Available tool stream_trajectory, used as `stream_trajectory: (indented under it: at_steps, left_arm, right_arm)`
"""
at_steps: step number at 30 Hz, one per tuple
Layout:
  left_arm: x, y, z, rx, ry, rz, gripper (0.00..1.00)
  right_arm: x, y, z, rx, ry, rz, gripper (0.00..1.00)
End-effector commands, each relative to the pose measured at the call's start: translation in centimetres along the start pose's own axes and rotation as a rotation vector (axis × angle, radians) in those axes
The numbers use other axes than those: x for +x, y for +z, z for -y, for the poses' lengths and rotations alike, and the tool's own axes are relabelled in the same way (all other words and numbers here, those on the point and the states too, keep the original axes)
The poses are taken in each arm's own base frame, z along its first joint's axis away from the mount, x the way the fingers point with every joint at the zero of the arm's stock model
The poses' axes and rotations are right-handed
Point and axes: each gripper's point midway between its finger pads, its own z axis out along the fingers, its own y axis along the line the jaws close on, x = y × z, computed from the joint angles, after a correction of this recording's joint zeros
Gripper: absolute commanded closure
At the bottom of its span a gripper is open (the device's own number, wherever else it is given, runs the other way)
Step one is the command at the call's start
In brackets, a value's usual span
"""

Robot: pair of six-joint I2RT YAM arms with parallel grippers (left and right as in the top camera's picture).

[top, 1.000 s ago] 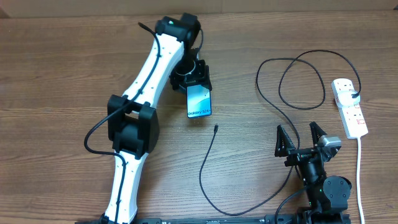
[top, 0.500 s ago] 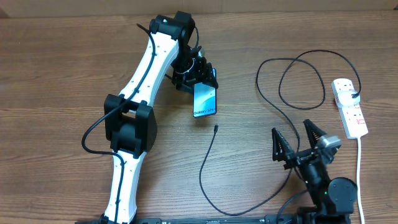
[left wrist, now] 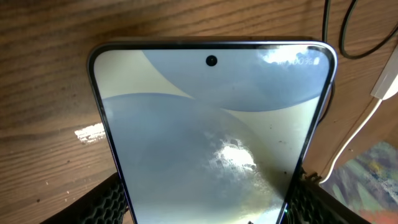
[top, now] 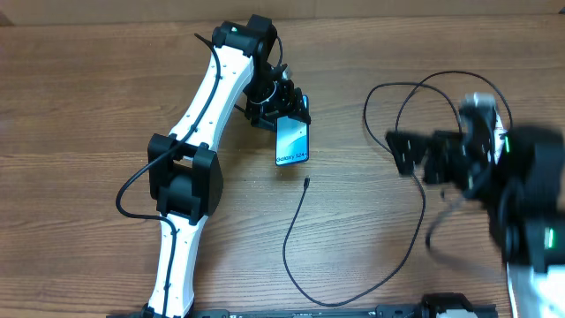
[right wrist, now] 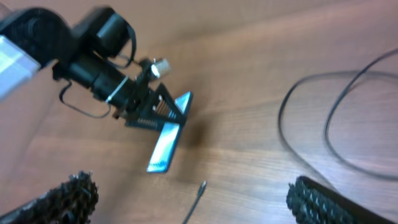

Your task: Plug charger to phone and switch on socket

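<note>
My left gripper needs to regrip the phone's opposite edge to plug in the charger. My right gripper should next grab the phone by its long edge to allow that.
My left gripper [top: 284,113] is shut on the phone [top: 292,141] and holds it tilted, its lower end near the table. In the left wrist view the phone [left wrist: 211,137] fills the frame between the finger pads [left wrist: 205,208]. The charger's black connector tip [top: 305,182] lies on the wood just below the phone, and its cable [top: 291,231] loops right. My right gripper [top: 408,152] is open, blurred, above the cable loops. In its view the tip [right wrist: 202,186] lies between the spread fingers [right wrist: 196,202], with the phone [right wrist: 166,143] beyond. The socket [top: 481,101] is mostly hidden by the right arm.
Black cable loops [top: 428,110] lie on the wooden table at the right. In the left wrist view the strip's white lead [left wrist: 357,127] runs past the phone's right edge. The left arm [top: 190,177] stretches across the left half of the table.
The right arm has swung up from the front edge to above the cable loops and is motion-blurred. The left gripper shifted the phone slightly right a second ago, then held still.
</note>
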Motion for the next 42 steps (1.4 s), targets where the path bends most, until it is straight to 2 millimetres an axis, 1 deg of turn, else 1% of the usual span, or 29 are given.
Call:
stream_trajectory:
  at_steps: [1, 3, 5, 6, 7, 10, 11, 14, 18, 22, 26, 30, 33, 37, 42]
  left_arm:
    - [-0.4, -0.9, 1.4, 0.045, 0.049, 0.028, 0.37]
    - [-0.4, -0.9, 1.4, 0.045, 0.049, 0.029, 0.37]
    - [-0.4, -0.8, 1.4, 0.045, 0.049, 0.029, 0.37]
    - [-0.4, -0.8, 1.4, 0.045, 0.048, 0.028, 0.37]
    - [-0.4, -0.8, 1.4, 0.045, 0.045, 0.028, 0.37]
    - [-0.4, -0.8, 1.4, 0.045, 0.043, 0.028, 0.37]
    - [-0.4, -0.8, 1.5, 0.046, 0.043, 0.028, 0.37]
    - [-0.3, -0.8, 1.6, 0.053, 0.043, 0.024, 0.37]
    - [-0.3, -0.8, 1.8, 0.062, 0.043, 0.022, 0.37]
    - [-0.2, -0.8, 1.7, 0.062, 0.041, 0.018, 0.37]
    - [0.3, -0.7, 2.1, 0.078, 0.040, -0.001, 0.37]
    - [0.6, -0.7, 2.7, 0.105, 0.047, -0.012, 0.38]
    - [0.7, -0.6, 2.9, 0.106, 0.051, -0.015, 0.38]
    - [0.8, -0.4, 3.1, 0.105, 0.058, -0.019, 0.38]
    - [0.9, -0.4, 3.2, 0.105, 0.059, -0.020, 0.38]
  right_arm:
    - [-1.4, 2.4, -0.5, -0.040, 0.042, -0.134, 0.00]
    - [-0.9, 4.4, 0.5, -0.027, 0.088, -0.221, 0.01]
    - [0.2, 6.6, 1.1, -0.049, 0.133, -0.301, 0.11]
    - [1.0, 7.7, 1.3, -0.073, 0.159, -0.348, 0.14]
    - [1.8, 8.6, 1.0, -0.114, 0.166, -0.390, 0.19]
    - [4.3, 10.9, -0.5, -0.273, 0.142, -0.504, 0.26]
    - [5.1, 11.7, -0.8, -0.307, 0.135, -0.535, 0.26]
    - [6.7, 13.8, -1.2, -0.352, 0.139, -0.593, 0.22]
    - [8.0, 16.1, -2.9, -0.451, 0.134, -0.630, 0.20]
    - [9.1, 18.3, -3.9, -0.475, 0.110, -0.646, 0.20]
    - [10.1, 19.9, -4.9, -0.463, 0.109, -0.665, 0.20]
    - [11.2, 21.3, -4.9, -0.369, 0.126, -0.683, 0.20]
    - [11.5, 22.1, -5.1, -0.305, 0.144, -0.676, 0.21]
    - [11.3, 23.0, -5.5, -0.249, 0.183, -0.650, 0.33]
    - [11.4, 23.8, -4.5, -0.140, 0.209, -0.623, 0.44]
